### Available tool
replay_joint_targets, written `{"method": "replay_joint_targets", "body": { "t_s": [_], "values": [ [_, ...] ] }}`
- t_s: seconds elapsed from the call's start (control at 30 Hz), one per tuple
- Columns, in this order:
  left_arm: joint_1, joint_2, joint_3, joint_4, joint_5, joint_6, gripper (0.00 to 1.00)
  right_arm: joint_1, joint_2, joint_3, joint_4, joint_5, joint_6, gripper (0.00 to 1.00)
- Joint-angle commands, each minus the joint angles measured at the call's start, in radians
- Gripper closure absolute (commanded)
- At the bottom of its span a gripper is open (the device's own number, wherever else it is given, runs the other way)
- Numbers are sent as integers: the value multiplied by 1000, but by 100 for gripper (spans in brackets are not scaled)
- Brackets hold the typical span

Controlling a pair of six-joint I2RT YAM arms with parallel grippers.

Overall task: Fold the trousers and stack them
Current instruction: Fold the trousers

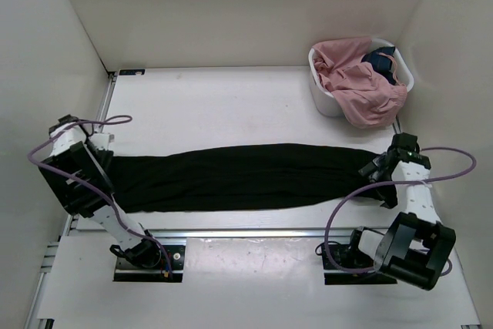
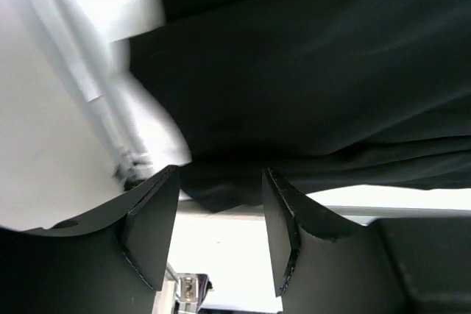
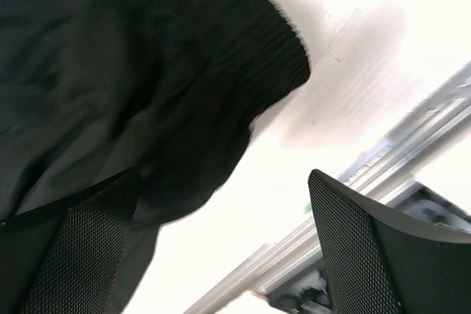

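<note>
My right gripper is to grab the black trousers [image 1: 246,177] next by their ribbed end [image 1: 390,195]. Then I should fold that end over the rest of the trousers.
The black trousers [image 1: 246,177] lie stretched out flat across the table, running left to right. My left gripper [image 1: 104,166] hovers at their left end. In the left wrist view it [image 2: 221,174] is open, with nothing between the fingers [image 2: 151,226], and the trousers [image 2: 309,71] lie just beyond the tips. My right gripper [image 1: 375,167] sits at the right end. In the right wrist view it [image 3: 224,174] is wide open, with the ribbed end of the trousers [image 3: 147,71] by its left finger [image 3: 81,248] and bare table between the jaws.
A white basket [image 1: 325,96] stands at the back right, holding a pink garment [image 1: 362,86] and a dark blue garment [image 1: 381,61]. White walls close in the left, back and right. A metal rail [image 1: 246,233] runs along the near edge.
</note>
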Motion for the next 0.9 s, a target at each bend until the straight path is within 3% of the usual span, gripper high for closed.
{"method": "replay_joint_targets", "body": {
  "t_s": [0.0, 0.2, 0.37, 0.4, 0.43, 0.53, 0.57, 0.67, 0.8, 0.87],
  "values": [
    [-53, -12, -55, 44, 26, -54, 40, -79, 72, -88, 179, -148, 37, 1],
    [-115, 41, -140, 141, -37, -97, 40, -116, 275, -130, 455, -187, 53, 1],
    [-145, 63, -181, 193, -86, -106, 40, -126, 326, -177, 638, -251, 111, 5],
    [-145, 73, -181, 193, -95, -106, 40, -126, 326, -188, 693, -260, 128, 10],
    [-154, 89, -181, 205, -95, -119, 40, -137, 341, -197, 721, -283, 146, 23],
    [-177, 112, -181, 206, -117, -129, 40, -148, 398, -206, 793, -317, 178, 42],
    [-178, 112, -181, 206, -117, -140, 40, -148, 430, -196, 793, -317, 178, 60],
    [-227, 121, -170, 206, -117, -149, 40, -148, 465, -166, 783, -300, 178, 100],
    [-300, 121, -138, 196, -117, -169, 40, -179, 449, -110, 714, -248, 168, 100],
    [-334, 121, -105, 169, -88, -178, 40, -189, 356, -84, 639, -192, 137, 100]
  ]
}}
